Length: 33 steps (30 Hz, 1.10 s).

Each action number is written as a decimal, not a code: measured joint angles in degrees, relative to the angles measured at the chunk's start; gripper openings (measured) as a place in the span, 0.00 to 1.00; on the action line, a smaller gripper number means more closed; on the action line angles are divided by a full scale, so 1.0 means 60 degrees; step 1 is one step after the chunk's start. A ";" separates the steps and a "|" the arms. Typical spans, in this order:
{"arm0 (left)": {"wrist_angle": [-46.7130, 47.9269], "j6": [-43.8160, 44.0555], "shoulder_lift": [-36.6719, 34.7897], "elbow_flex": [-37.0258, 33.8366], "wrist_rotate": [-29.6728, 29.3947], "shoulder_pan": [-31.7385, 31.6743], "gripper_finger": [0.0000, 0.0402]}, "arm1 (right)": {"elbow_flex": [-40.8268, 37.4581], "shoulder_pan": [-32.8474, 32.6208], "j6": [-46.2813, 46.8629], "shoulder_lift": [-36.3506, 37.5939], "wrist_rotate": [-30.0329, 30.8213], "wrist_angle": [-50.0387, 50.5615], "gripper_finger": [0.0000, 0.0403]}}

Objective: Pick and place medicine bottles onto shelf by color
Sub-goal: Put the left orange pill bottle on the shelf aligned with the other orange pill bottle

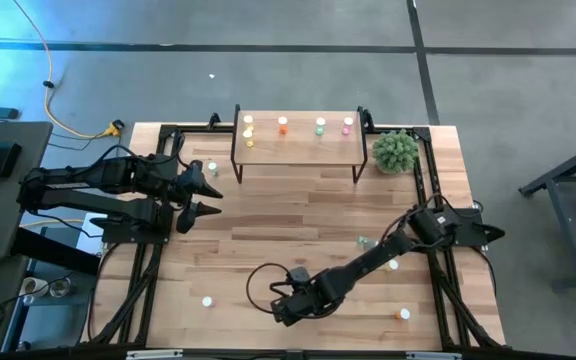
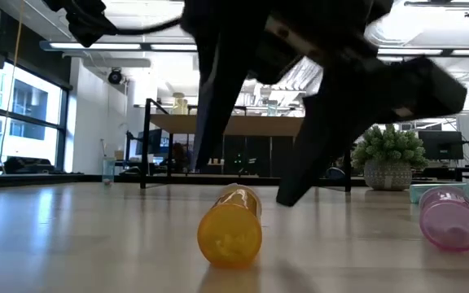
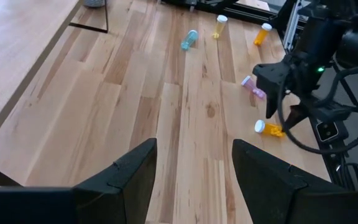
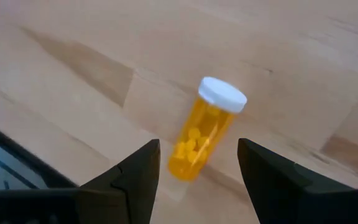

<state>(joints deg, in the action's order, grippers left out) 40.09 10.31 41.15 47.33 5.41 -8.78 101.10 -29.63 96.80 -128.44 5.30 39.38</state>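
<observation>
My right fingers, above the orange bottle's body (image 4: 199, 140), must lower before closing.
An orange medicine bottle (image 4: 205, 132) with a white cap lies on its side on the table near the front edge; it also shows in the low view (image 2: 230, 232). My right gripper (image 4: 197, 149) hangs open just above it, pointing steeply down, one finger on either side and touching nothing. The shelf (image 1: 298, 140) stands on black legs at the far edge. On its top stand yellow (image 1: 248, 122), orange (image 1: 283, 124), green (image 1: 320, 125) and pink (image 1: 348, 125) bottles. My left gripper (image 1: 206, 198) waits open at the table's left, raised.
Loose bottles lie on the table: a pink one (image 2: 450, 218) and a teal one (image 3: 189, 39) right of the orange one under my right gripper, another orange one (image 1: 404, 314) at the front right, and one (image 1: 208, 300) at the front left. A green plant ball (image 1: 396, 150) stands right of the shelf.
</observation>
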 joint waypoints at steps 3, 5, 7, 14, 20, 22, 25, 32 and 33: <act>-0.0002 0.0000 0.0000 0.0000 -0.0003 0.0000 0.50 | -0.0335 0.0004 0.0150 -0.0007 -0.0034 -0.0204 0.51; 0.0000 0.0000 0.0000 0.0000 -0.0003 0.0001 0.50 | -0.0519 0.0008 0.0190 -0.0007 -0.0235 -0.0559 0.51; -0.0003 0.0000 0.0000 0.0000 -0.0003 -0.0003 0.50 | -0.0639 0.0000 0.0360 -0.0007 -0.0390 -0.0586 0.51; -0.0003 0.0000 0.0000 0.0000 -0.0003 0.0000 0.50 | -0.0686 0.0011 0.0868 0.0011 -0.0626 -0.0404 0.51; -0.0003 0.0000 0.0000 0.0000 -0.0003 0.0000 0.50 | -0.0693 0.0037 0.0832 0.0015 -0.0980 -0.0229 0.44; -0.0002 0.0000 0.0000 0.0000 -0.0003 -0.0002 0.50 | -0.0694 0.0029 0.0793 0.0015 -0.1019 -0.0171 0.38; -0.0003 0.0000 0.0000 0.0000 -0.0003 0.0001 0.50 | -0.0704 0.0029 0.0785 0.0015 -0.1056 -0.0131 0.30; -0.0003 0.0000 0.0000 0.0000 -0.0003 -0.0001 0.50 | -0.0704 0.0073 0.0285 0.0025 -0.1058 -0.0104 0.20; -0.0003 0.0000 0.0000 0.0000 -0.0003 -0.0001 0.50 | -0.0703 0.0078 0.0146 0.0025 -0.1029 -0.0111 0.20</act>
<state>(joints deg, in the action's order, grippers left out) 40.07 10.31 41.15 47.33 5.39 -8.78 96.88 -29.16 97.68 -128.29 -0.88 38.72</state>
